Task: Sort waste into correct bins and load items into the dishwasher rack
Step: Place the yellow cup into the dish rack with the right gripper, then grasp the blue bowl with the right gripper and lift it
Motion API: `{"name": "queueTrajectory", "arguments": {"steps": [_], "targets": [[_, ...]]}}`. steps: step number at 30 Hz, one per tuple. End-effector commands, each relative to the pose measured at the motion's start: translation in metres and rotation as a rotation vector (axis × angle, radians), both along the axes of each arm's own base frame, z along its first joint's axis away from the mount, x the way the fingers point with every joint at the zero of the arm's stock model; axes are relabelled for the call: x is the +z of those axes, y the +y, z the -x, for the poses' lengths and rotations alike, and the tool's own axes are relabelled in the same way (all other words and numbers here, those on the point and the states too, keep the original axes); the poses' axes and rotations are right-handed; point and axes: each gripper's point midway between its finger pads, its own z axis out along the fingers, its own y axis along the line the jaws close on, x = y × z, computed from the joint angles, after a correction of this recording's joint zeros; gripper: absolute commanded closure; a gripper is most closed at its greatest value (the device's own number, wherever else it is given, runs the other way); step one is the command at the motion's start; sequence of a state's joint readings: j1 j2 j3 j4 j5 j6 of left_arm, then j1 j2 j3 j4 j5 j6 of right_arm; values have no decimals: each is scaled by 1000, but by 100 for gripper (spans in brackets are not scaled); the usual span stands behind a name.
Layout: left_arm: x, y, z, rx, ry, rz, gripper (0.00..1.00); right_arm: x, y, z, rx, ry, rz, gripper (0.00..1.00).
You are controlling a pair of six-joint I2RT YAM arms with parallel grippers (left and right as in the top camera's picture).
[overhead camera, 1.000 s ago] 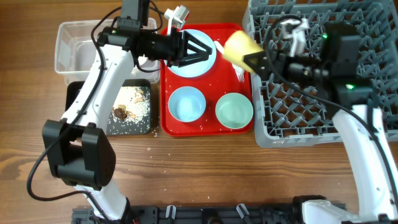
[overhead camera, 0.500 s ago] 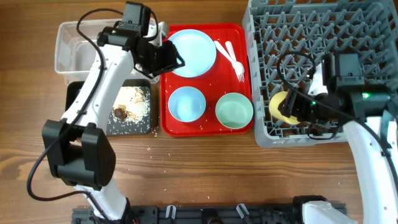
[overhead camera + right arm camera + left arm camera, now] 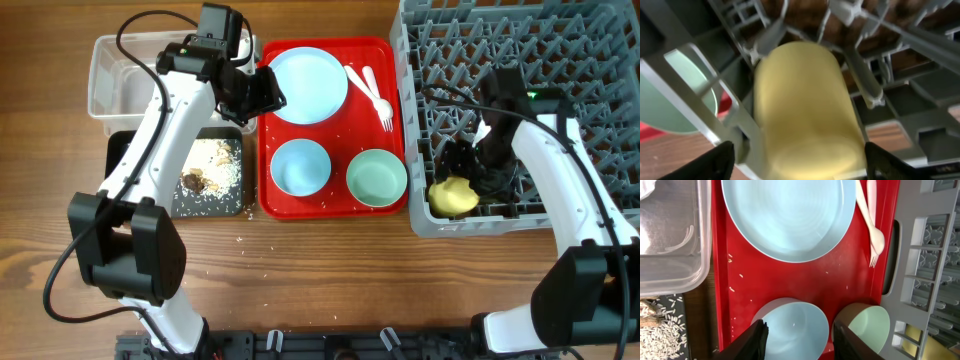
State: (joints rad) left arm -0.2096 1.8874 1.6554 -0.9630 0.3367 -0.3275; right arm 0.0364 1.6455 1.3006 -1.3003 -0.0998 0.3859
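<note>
My right gripper grabs the blue bowl's rim on the green bowl's side (image 3: 328, 171) next, to tilt the blue bowl into the dishwasher rack (image 3: 600, 60).
The small yellow cup (image 3: 452, 196) lies in the front-left corner of the grey dishwasher rack (image 3: 600, 60). My right gripper (image 3: 470, 168) is open just above it; in the right wrist view the cup (image 3: 805, 110) sits between the spread fingers (image 3: 802, 162) without touching them. My left gripper (image 3: 258, 92) is open and empty over the red tray's left edge. In the left wrist view its fingers (image 3: 800, 342) frame the blue bowl (image 3: 795, 330). The pale blue plate (image 3: 307, 85), the fork and spoon (image 3: 370, 92), the blue bowl (image 3: 300, 167) and the green bowl (image 3: 376, 176) lie on the tray.
The red tray (image 3: 335, 205) lies between the tubs and the rack. The clear tub (image 3: 110, 75) is at back left. The black tub (image 3: 120, 150) in front of it holds rice with brown lumps (image 3: 210, 168). Rice grains are scattered on the tray and table.
My right gripper carried the yellow cup from above the tray down into the rack's front-left corner and let it go. My left gripper drew back from over the plate to the tray's left edge.
</note>
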Motion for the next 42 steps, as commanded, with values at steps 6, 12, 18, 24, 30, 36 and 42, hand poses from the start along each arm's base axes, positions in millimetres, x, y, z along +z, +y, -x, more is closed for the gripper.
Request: {"name": "queueTrajectory", "arguments": {"steps": [6,12,18,24,30,36,42], "targets": [[11,6,-3,11,-33,-11,48,88,13,-55,85,-300,-1,14],[45,53,-11,124,-133,-67,37,127,130,-82,344,-544,-99,18],[52,85,-13,198,-145,-88,0,62,212,-97,486,-487,-131,23],[50,88,-10,203,-129,-97,0,-26,233,-101,584,-320,-152,33],[50,88,-10,202,-128,-97,0,-62,241,-100,645,-267,-165,55],[50,88,-10,203,-129,-97,0,-82,241,-93,652,-242,-155,71],[50,87,-10,202,-128,-97,0,-84,240,-93,648,-239,-154,96]]}}
